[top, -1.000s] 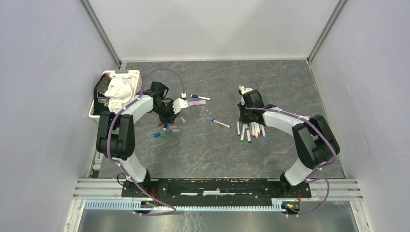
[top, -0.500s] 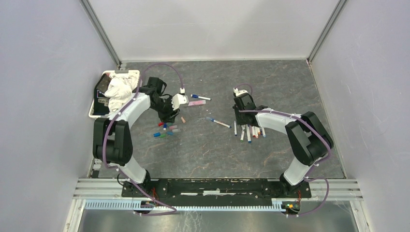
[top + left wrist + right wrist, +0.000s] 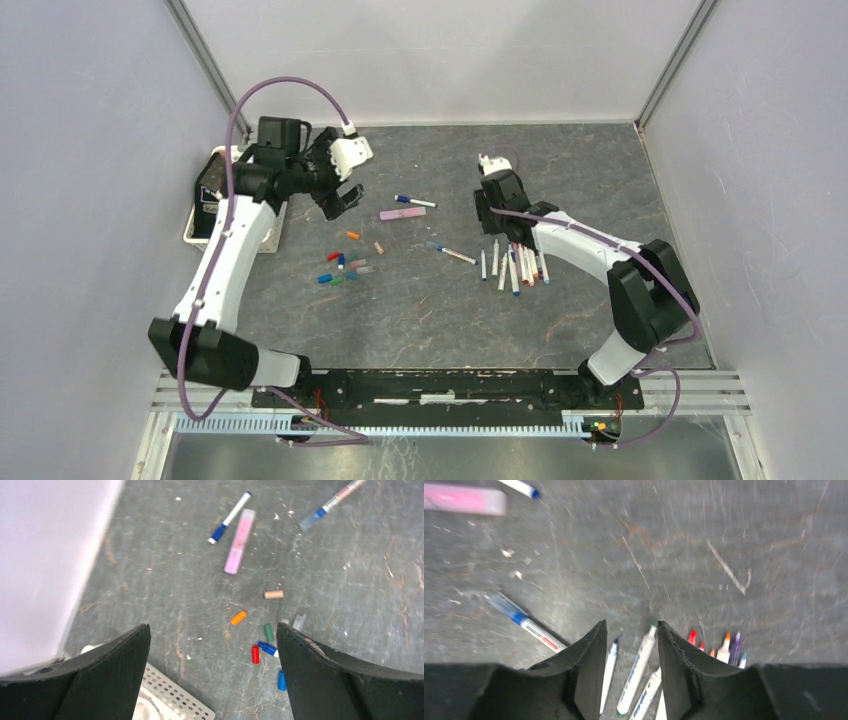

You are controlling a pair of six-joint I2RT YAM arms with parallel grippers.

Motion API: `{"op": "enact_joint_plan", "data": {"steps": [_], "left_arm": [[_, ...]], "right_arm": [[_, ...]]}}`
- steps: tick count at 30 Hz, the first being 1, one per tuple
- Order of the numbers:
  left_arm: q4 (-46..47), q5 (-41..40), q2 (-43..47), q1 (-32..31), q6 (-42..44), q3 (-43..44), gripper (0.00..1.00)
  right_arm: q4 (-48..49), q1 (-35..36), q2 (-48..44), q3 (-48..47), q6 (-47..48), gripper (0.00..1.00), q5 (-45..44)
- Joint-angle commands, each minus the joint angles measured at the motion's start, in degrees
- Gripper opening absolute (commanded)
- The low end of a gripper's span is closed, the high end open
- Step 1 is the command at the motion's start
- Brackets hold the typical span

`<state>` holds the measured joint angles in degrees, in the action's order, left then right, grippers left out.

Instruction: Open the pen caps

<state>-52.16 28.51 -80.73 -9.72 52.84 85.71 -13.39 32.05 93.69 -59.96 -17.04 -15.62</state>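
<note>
The blue-capped pen beside the pink highlighter has to keep its blue cap free for my left gripper to open, so my right gripper will grab the pen by its white body [image 3: 423,203] [image 3: 518,486].
Several small pen caps [image 3: 340,266] lie loose on the table's left half, in blue, red, green and grey. An orange one [image 3: 352,235] and a tan one [image 3: 378,247] lie apart from them. The left wrist view shows the orange cap [image 3: 238,617], a red cap [image 3: 255,654] and a green cap [image 3: 269,632]. My left gripper [image 3: 338,200] [image 3: 212,627] hangs high above them, wide open and empty. My right gripper [image 3: 485,212] [image 3: 630,626] stands open over a row of uncapped pens [image 3: 515,265] [image 3: 636,672], holding nothing.
Two pens with blue caps on lie mid-table [image 3: 413,201] [image 3: 450,252], beside a pink highlighter [image 3: 396,214] [image 3: 239,541]. A perforated white tray [image 3: 203,218] [image 3: 175,695] with a cloth sits at the far left, partly under the left arm. Walls close in the sides and back.
My left gripper opened and rose away from the cap cluster toward the back left; the orange cap now lies uncovered. My right gripper opened and drew off the pens.
</note>
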Motion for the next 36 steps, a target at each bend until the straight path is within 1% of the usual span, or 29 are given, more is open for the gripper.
{"op": "enact_joint_plan", "data": {"steps": [1,2,4,7,8,11,13,17,21,26,36], "left_arm": [[12.00,-5.30,6.72,0.31,-12.53,-4.10,1.00],[13.25,-5.57,7.48,0.31,-13.31,-5.99,1.00],[13.84,-5.67,7.56,0.31,-13.96,-7.33,1.00],[8.55,-3.17,5.48,0.52,-12.32,-5.95,1.00],[7.15,-2.23,4.81,0.65,-11.95,-5.45,1.00],[5.45,-0.23,4.14,0.92,-11.98,-5.54,1.00],[4.56,1.41,3.80,1.01,-12.29,-5.57,1.00],[3.20,3.99,3.41,1.01,-12.43,-5.53,0.99],[2.18,4.36,3.38,1.01,-11.52,-5.84,0.99],[0.35,4.58,3.20,1.01,-10.17,-5.65,0.97],[-1.31,5.42,3.22,1.01,-8.44,-5.78,0.95]], "right_arm": [[4.80,0.21,2.14,-9.18,7.47,0.48,3.96],[4.94,0.18,4.53,-11.86,10.25,0.49,6.67],[1.97,0.16,11.74,-20.83,14.98,0.52,12.50],[-2.31,0.42,21.52,-32.54,19.83,0.53,17.68],[-2.43,0.59,23.90,-35.30,21.10,0.53,19.66],[0.13,1.56,28.54,-39.63,23.61,0.52,23.21],[1.82,2.13,30.72,-41.09,25.19,0.53,24.90],[3.70,2.74,34.36,-43.04,26.23,0.54,25.45],[4.32,2.77,37.48,-44.74,25.49,0.54,26.38],[4.15,2.76,40.51,-46.33,25.56,0.54,24.54],[4.60,2.36,42.10,-45.01,26.54,0.51,22.64]]}}
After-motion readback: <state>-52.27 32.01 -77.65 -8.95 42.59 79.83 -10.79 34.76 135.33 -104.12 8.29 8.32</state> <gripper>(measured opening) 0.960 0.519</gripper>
